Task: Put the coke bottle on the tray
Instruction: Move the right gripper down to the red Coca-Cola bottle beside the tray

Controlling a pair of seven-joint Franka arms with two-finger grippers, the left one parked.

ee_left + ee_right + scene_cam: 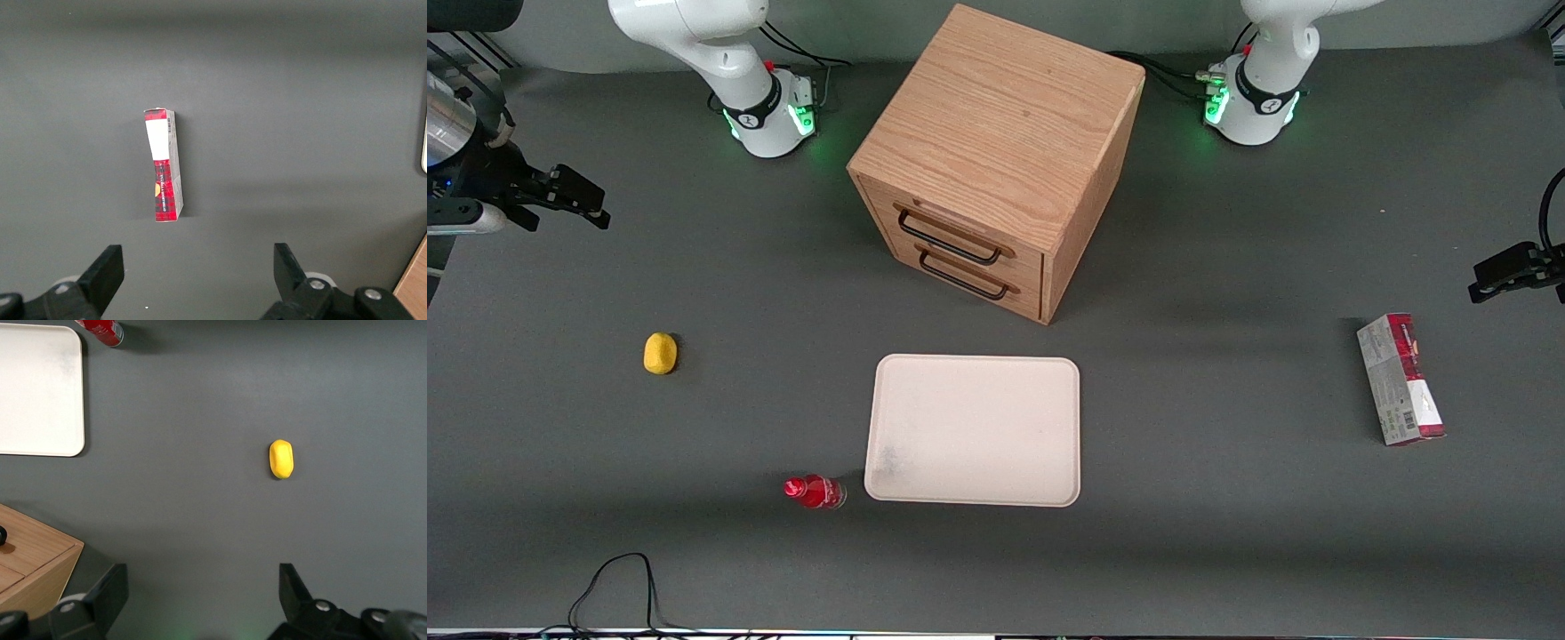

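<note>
The coke bottle has to go on the tray (974, 431), so the robot's gripper should next grip the bottle by its red-labeled body (823, 492).
The coke bottle (815, 492), small, clear, with a red cap and red label, lies on its side on the grey table just beside the tray's near corner. It also shows in the right wrist view (100, 330). The tray (974, 431) is pale cream-pink and flat, with a faint grey smudge; it lies in front of the wooden cabinet and holds nothing. It also shows in the right wrist view (37, 393). My gripper (569, 209) hangs open and empty high above the working arm's end of the table, far from the bottle; the table shows between its fingers (202, 580).
A wooden drawer cabinet (996, 160) stands farther from the front camera than the tray. A yellow lemon-like lump (660, 353) lies toward the working arm's end. A grey-and-red carton (1400, 378) lies toward the parked arm's end. A black cable (618, 587) loops at the near edge.
</note>
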